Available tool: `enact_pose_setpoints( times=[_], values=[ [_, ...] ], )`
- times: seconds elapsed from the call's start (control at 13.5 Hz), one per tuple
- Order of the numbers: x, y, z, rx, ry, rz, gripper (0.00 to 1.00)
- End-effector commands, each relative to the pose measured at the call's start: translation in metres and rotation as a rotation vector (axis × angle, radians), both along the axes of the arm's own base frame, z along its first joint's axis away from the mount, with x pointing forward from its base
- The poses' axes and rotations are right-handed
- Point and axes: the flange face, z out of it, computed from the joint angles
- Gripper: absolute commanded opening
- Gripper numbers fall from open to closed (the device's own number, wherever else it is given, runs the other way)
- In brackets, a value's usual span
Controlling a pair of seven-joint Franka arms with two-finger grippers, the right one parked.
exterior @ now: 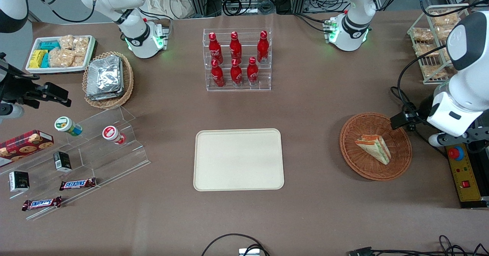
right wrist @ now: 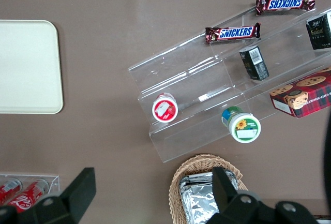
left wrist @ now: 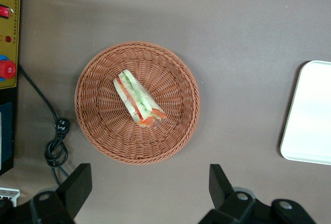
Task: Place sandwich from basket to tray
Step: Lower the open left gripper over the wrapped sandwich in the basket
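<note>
Next, my left gripper grabs the sandwich by its wrapped end [exterior: 366, 140] to set it onto the tray [exterior: 238, 159].
The sandwich [exterior: 374, 148] is a wrapped wedge with orange and green layers, lying in the reddish-brown wicker basket [exterior: 353, 141] toward the working arm's end of the table. The wrist view looks straight down on the sandwich [left wrist: 138, 100] and the basket [left wrist: 103, 125]. My left gripper [exterior: 399, 121] hangs high above the basket's rim, on the edge farther from the front camera. Its fingers [left wrist: 77, 187] stand wide apart and empty around the gripper [left wrist: 150, 188], over bare table beside the basket. The cream tray [exterior: 238, 159] lies empty at the table's middle, and its edge shows in the wrist view [left wrist: 310, 115].
A yellow control box with a red button [exterior: 456, 153] and a coiled cable [left wrist: 57, 141] lie beside the basket. A rack of red bottles [exterior: 237, 59] stands farther from the front camera than the tray. A wire rack of snacks [exterior: 431, 38] stands near the working arm's base.
</note>
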Motion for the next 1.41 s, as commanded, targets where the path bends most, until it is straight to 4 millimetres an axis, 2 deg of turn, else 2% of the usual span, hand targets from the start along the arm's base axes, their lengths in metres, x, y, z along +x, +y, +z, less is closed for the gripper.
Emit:
enact_pose_setpoints(
  times=[0.0, 0.07, 0.22, 0.37, 0.44, 0.74, 0.89, 1.04, 1.19, 1.33],
  values=[
    [0.003, 0.001, 0.001, 0.01, 0.015, -0.007, 1.0],
    [0.003, 0.001, 0.002, 0.009, 0.011, -0.01, 1.0],
    [0.007, 0.004, -0.007, 0.031, 0.025, -0.014, 1.0],
    [0.013, 0.005, -0.039, 0.08, 0.076, -0.024, 1.0],
    [0.012, 0.006, -0.055, 0.093, 0.099, 0.024, 1.0],
    [0.012, 0.002, -0.129, 0.126, 0.117, 0.417, 1.0],
    [0.008, 0.005, -0.163, 0.125, 0.097, 0.552, 1.0],
    [0.008, 0.015, -0.2, 0.116, 0.078, 0.68, 1.0],
    [0.003, 0.017, -0.23, 0.106, 0.074, 0.725, 1.0],
    [0.001, 0.044, -0.259, 0.096, 0.078, 0.765, 1.0]
  ],
)
